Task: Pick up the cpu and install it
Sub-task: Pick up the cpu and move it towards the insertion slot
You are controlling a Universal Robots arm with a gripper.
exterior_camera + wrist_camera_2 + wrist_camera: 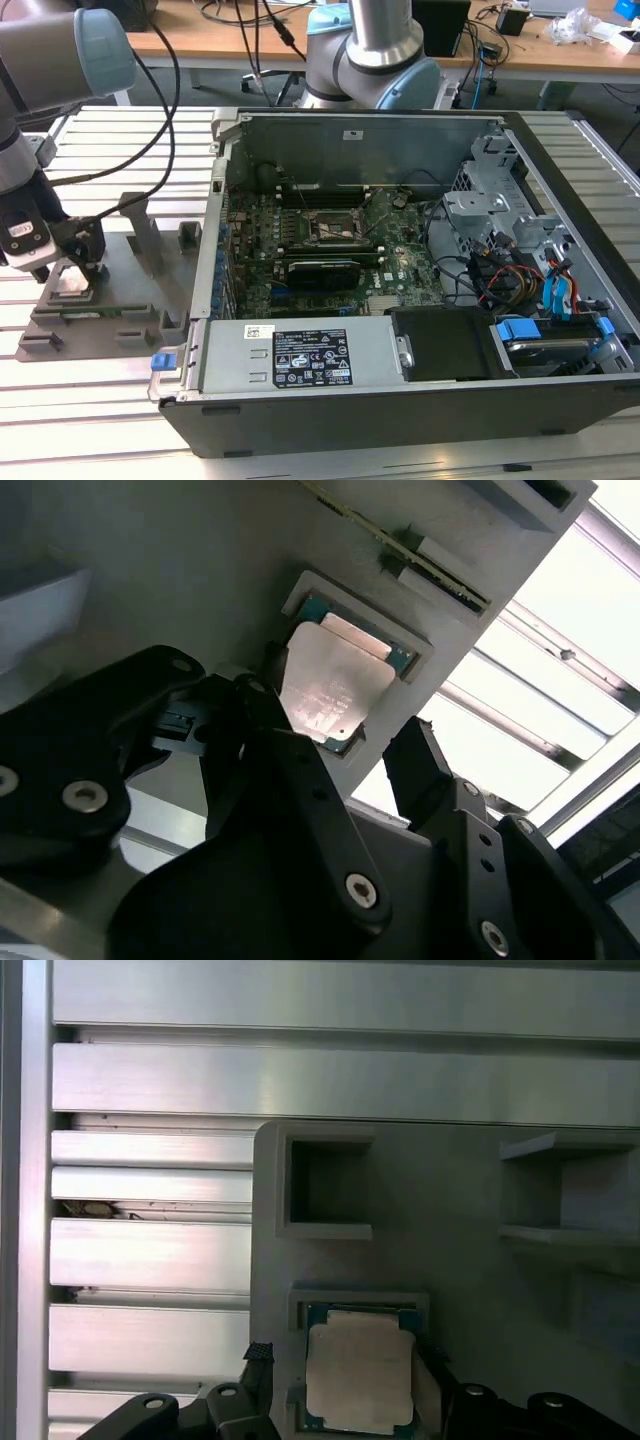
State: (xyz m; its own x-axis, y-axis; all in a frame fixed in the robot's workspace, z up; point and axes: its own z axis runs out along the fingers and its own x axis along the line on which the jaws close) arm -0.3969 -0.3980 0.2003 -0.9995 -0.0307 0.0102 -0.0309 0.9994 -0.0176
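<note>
I will grab the cpu by its two open side edges next, because the raised sides of the tray's hollow fit closely around the cpu at its ends.
The cpu (358, 1372) is a small square chip with a silvery top, lying flat in a square recess of the grey plastic tray (470, 1200). In the second wrist view the cpu (335, 692) sits between my black fingers (268, 692), which straddle it with a gap on each side. My gripper (340, 722) is open and hovers just above the chip. In the exterior view the gripper (70, 262) is low over the tray (130, 300), at that view's left. The black socket frame (335, 228) lies on the motherboard inside the open computer case (400, 260).
The tray has upright posts (140, 225) and a memory stick (95, 312) lying along its front. The case's side wall (205, 270) stands between tray and motherboard. Cables and drive cages (520, 260) fill the case at the exterior view's right. A second arm's base (375, 60) stands behind.
</note>
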